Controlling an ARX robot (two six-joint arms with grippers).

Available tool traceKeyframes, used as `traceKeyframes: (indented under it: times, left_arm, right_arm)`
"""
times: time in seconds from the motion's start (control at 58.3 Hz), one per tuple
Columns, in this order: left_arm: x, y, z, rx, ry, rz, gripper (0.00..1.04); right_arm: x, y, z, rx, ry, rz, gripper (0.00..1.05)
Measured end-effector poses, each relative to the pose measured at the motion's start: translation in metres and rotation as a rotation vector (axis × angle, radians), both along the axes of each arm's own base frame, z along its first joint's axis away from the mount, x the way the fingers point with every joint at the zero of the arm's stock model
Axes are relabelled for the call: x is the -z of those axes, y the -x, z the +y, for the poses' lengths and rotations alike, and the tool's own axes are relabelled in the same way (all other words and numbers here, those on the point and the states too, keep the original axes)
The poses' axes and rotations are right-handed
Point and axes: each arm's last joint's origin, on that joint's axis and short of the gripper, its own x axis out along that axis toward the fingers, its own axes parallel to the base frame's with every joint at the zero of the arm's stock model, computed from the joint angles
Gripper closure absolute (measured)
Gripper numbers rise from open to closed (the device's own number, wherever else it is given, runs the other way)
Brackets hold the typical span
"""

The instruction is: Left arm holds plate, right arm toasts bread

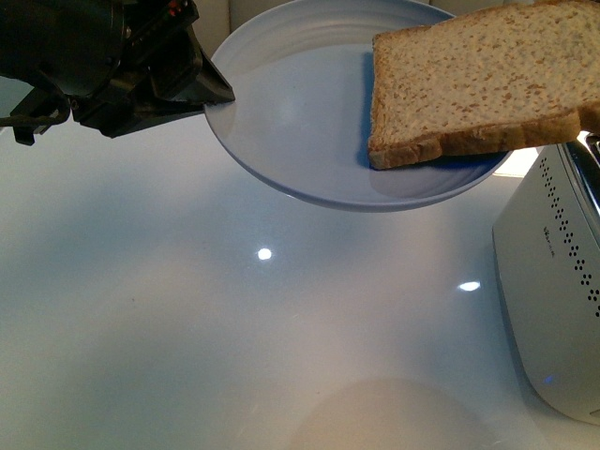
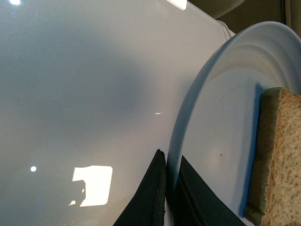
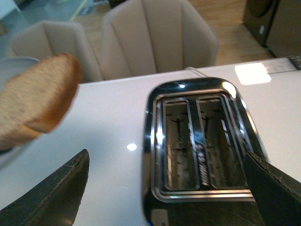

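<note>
My right gripper will next grab the slice (image 1: pixel 478 80) by its crust edge that sticks out over the plate, so the bread can be toasted in the toaster (image 1: pixel 558 281).
My left gripper (image 1: pixel 217 94) is shut on the near-left rim of the pale blue plate (image 1: pixel 300 122) and holds it above the white table. In the left wrist view its black fingers (image 2: pixel 153 197) pinch the plate rim (image 2: pixel 188 108). The speckled brown bread slice (image 1: pixel 478 80) lies on the plate's right side and overhangs the rim; it also shows in the left wrist view (image 2: pixel 277 160) and the right wrist view (image 3: pixel 37 101). My right gripper (image 3: pixel 169 181) is open and empty, its jaws spread wide over the toaster (image 3: pixel 200 146), whose two slots are empty.
The silver-white toaster (image 1: pixel 558 300) stands at the picture's right edge, below the bread's overhanging corner. Beige chairs (image 3: pixel 155 35) stand beyond the table's far edge. The glossy white table (image 1: pixel 234 319) reflects ceiling lights.
</note>
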Motion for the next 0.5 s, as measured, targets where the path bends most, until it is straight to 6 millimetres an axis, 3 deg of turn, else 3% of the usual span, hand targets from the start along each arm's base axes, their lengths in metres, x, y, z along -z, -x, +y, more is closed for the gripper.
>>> traceKeyframes:
  times: [0.172, 0.343, 0.498]
  left_arm:
    - [0.000, 0.000, 0.000, -0.001, -0.001, 0.000, 1.01]
    - [0.000, 0.000, 0.000, -0.001, -0.001, 0.000, 1.01]
    - [0.000, 0.000, 0.000, -0.001, -0.001, 0.000, 1.01]
  right_arm:
    - [-0.022, -0.035, 0.016, -0.096, -0.225, 0.067, 0.09]
    - [-0.024, -0.057, 0.030, -0.135, -0.359, 0.134, 0.09]
    - [-0.013, -0.083, 0.038, -0.146, -0.465, 0.221, 0.09]
